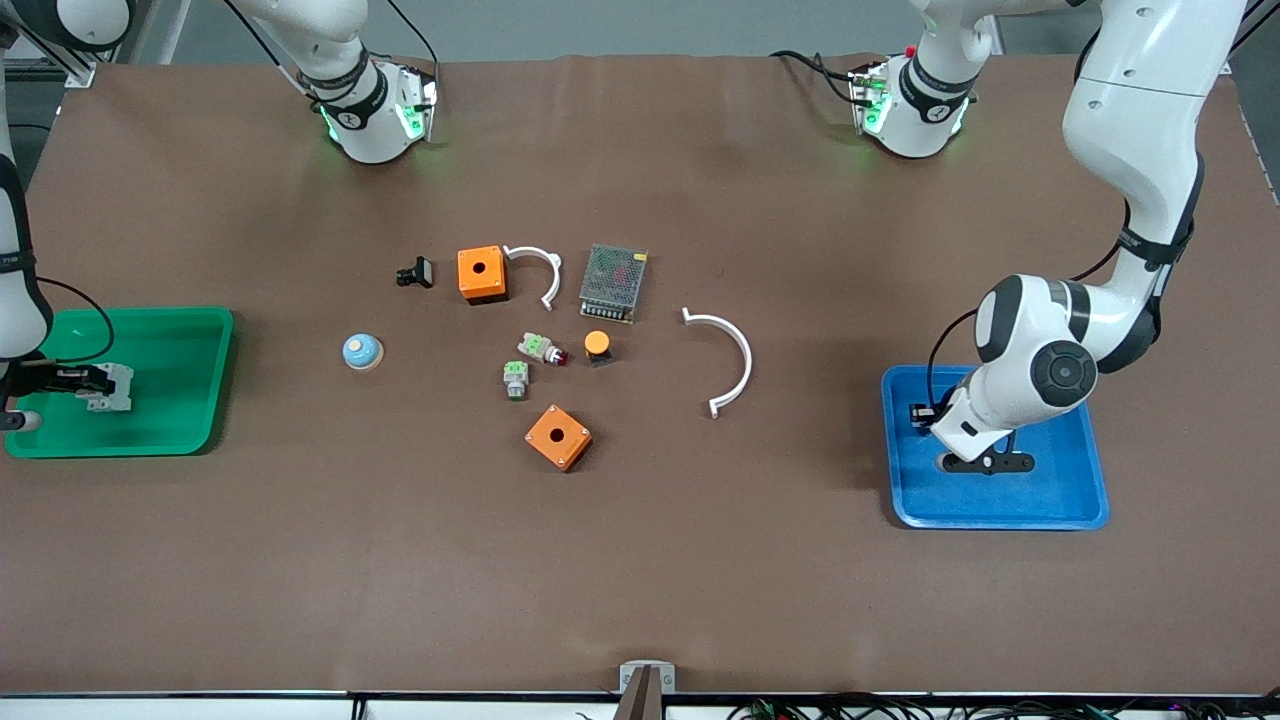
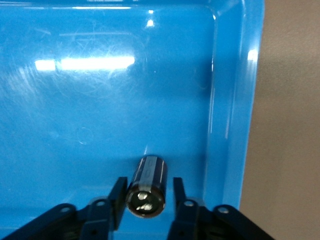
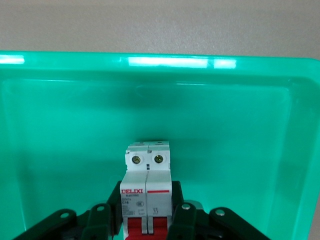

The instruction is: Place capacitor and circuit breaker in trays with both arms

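Observation:
The circuit breaker (image 1: pixel 112 388) sits low over the tray's green bottom inside the tray's rim and would remain in the tray, so my right gripper releases it next.
The capacitor (image 2: pixel 147 187), a small black cylinder with a shiny end, lies on the floor of the blue tray (image 2: pixel 100 100) near its wall. My left gripper (image 2: pixel 148 183) is open around it, with blue showing between one finger and the cylinder. In the front view the left gripper (image 1: pixel 925 415) is low inside the blue tray (image 1: pixel 1000 512), and the capacitor is hidden. The light-grey circuit breaker (image 3: pixel 146 172) with red levers sits between my right gripper's (image 3: pixel 146 189) fingers, which press on both its sides. It is low in the green tray (image 3: pixel 60 110). The front view shows the breaker (image 1: pixel 112 388) in the green tray (image 1: pixel 180 330), at my right gripper (image 1: pixel 85 385).
In the middle of the table lie two orange boxes (image 1: pixel 481 273) (image 1: pixel 558 437), a mesh-covered power supply (image 1: pixel 613 282), two white curved pieces (image 1: pixel 728 360) (image 1: pixel 540 270), a blue dome (image 1: pixel 361 351), an orange-capped button (image 1: pixel 598 346), two green-topped parts (image 1: pixel 516 379) (image 1: pixel 541 348) and a black clip (image 1: pixel 415 272).

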Robot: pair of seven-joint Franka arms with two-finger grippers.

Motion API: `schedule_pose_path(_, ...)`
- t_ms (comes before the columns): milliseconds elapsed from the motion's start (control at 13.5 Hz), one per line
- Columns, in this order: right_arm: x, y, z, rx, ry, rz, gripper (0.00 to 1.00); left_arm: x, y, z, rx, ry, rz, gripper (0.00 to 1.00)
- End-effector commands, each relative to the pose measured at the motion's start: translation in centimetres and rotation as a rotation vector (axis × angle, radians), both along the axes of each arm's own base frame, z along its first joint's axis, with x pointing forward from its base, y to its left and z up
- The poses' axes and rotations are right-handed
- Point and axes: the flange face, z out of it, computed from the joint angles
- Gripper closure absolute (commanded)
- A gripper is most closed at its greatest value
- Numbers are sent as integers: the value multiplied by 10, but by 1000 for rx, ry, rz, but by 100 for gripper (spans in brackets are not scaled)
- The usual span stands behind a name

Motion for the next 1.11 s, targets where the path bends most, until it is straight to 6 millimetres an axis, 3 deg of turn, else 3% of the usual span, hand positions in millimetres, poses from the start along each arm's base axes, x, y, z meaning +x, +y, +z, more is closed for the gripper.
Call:
schedule_pose_path(0, 0, -8, 11, -10, -7, 9, 72, 3, 3, 34, 11, -49, -27, 0)
schedule_pose_path(74, 0, -7, 11, -10, -7, 10, 43, 4, 2, 53, 14, -65, -28, 0)
schedule_pose_path(148, 0, -8, 12, -11, -8, 9, 1, 4, 0, 75, 15, -77, -26, 0)
schedule_pose_path(221, -2, -10, 15, -8, -4, 4, 0, 4, -5, 100, 20, -95, -32, 0)
schedule_pose_path(369, -4, -7, 38, 15, 7, -10, 0, -1, -17, 164, 30, -140, -49, 0)
schedule_pose_path(517, -2, 12, 102, 21, 7, -2, 1, -7, -17, 241, 60, -143, -37, 0)
schedule_pose_path(738, -2, 70, 190, 35, 42, -17, 1, -9, -10, 343, 84, -78, -2, 0)
schedule_pose_path(812, -2, 96, 213, 37, 57, -18, 1, -14, -9, 362, 82, -57, 5, 0)
schedule_pose_path(1034, -1, 155, 254, 30, 68, -16, 1, -31, 0, 388, 88, -24, 27, 0)
